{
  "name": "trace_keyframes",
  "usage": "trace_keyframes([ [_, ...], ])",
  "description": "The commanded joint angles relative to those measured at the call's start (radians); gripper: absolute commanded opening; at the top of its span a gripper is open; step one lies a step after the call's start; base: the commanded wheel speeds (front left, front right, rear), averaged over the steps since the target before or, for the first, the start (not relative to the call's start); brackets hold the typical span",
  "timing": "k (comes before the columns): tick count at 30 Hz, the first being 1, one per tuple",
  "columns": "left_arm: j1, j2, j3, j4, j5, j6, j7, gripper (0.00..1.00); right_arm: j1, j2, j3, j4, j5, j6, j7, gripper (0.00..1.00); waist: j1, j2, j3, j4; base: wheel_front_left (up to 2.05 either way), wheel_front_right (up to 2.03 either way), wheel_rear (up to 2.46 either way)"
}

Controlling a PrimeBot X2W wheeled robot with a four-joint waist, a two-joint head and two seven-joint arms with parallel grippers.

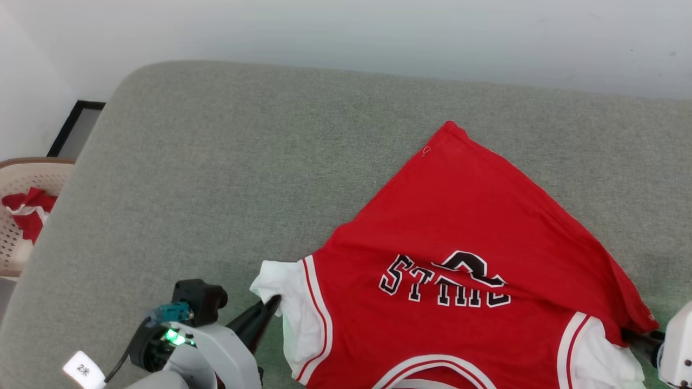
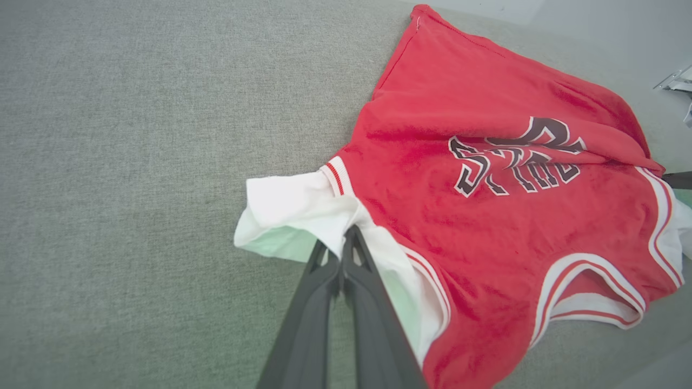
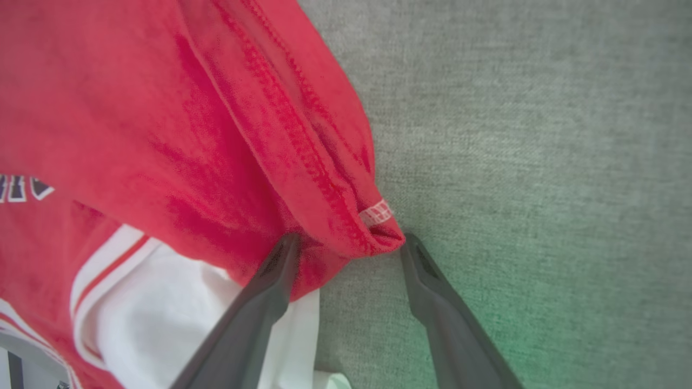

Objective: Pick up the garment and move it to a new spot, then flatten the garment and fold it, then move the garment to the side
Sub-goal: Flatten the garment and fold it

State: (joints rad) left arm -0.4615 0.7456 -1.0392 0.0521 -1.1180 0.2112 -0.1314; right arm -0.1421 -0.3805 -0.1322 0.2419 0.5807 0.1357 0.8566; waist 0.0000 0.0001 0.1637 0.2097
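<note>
The far hem corner of the red jersey (image 1: 464,201) lies free on the table, while my left gripper already holds a white sleeve. My right gripper should pinch the jersey at that far corner next.
The garment (image 1: 459,216), a red jersey with white sleeves and black lettering, lies spread on the grey table (image 1: 216,162), lettering up and partly creased. My left gripper (image 2: 348,235) is shut on the white sleeve (image 2: 286,202) at the garment's left edge, and it also appears at the lower left of the head view (image 1: 273,305). My right gripper (image 3: 350,243) stands open, its fingers either side of the red hem corner (image 3: 373,227), which rests folded over the other white sleeve (image 3: 178,302). In the head view the right gripper (image 1: 638,339) pokes out from under the garment's right corner.
A pale woven basket (image 1: 21,178) holding red and white cloth stands off the table's left edge. A dark strip runs along the foot of the white wall (image 1: 378,32) behind. Bare table stretches to the left and rear of the garment.
</note>
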Motion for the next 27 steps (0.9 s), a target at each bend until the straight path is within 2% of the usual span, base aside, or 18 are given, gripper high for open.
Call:
trace_keyframes([
  [1, 0.010, -0.001, 0.000, -0.002, -0.002, 0.005, -0.001, 0.00, 0.052, -0.005, -0.010, 0.024, -0.005, -0.009, 0.023, 1.00, 0.0000, -0.0001, -0.003, -0.002, 0.00, 0.00, 0.00],
  [11, 0.002, -0.015, -0.009, -0.023, 0.012, 0.009, 0.000, 0.00, 0.015, -0.003, -0.083, -0.281, -0.020, -0.005, 0.094, 1.00, 0.0000, -0.0001, -0.006, 0.032, 0.00, 0.00, 0.00],
  [16, -0.023, -0.041, -0.020, -0.024, 0.027, -0.004, 0.005, 0.00, -0.086, -0.034, -0.041, -0.385, -0.066, -0.005, 0.025, 1.00, 0.0000, -0.0001, 0.013, 0.083, 0.00, 0.00, 0.00],
  [21, -0.057, -0.079, -0.036, -0.016, 0.050, -0.024, 0.008, 0.00, -0.237, -0.091, 0.081, -0.337, -0.098, -0.005, -0.111, 1.00, 0.0000, -0.0001, 0.041, 0.149, 0.00, 0.00, 0.00],
  [27, -0.100, -0.147, -0.058, 0.016, 0.072, -0.064, 0.005, 0.00, -0.427, -0.161, 0.251, -0.141, -0.093, -0.005, -0.247, 1.00, 0.0000, -0.0001, 0.087, 0.235, 0.00, 0.00, 0.00],
])
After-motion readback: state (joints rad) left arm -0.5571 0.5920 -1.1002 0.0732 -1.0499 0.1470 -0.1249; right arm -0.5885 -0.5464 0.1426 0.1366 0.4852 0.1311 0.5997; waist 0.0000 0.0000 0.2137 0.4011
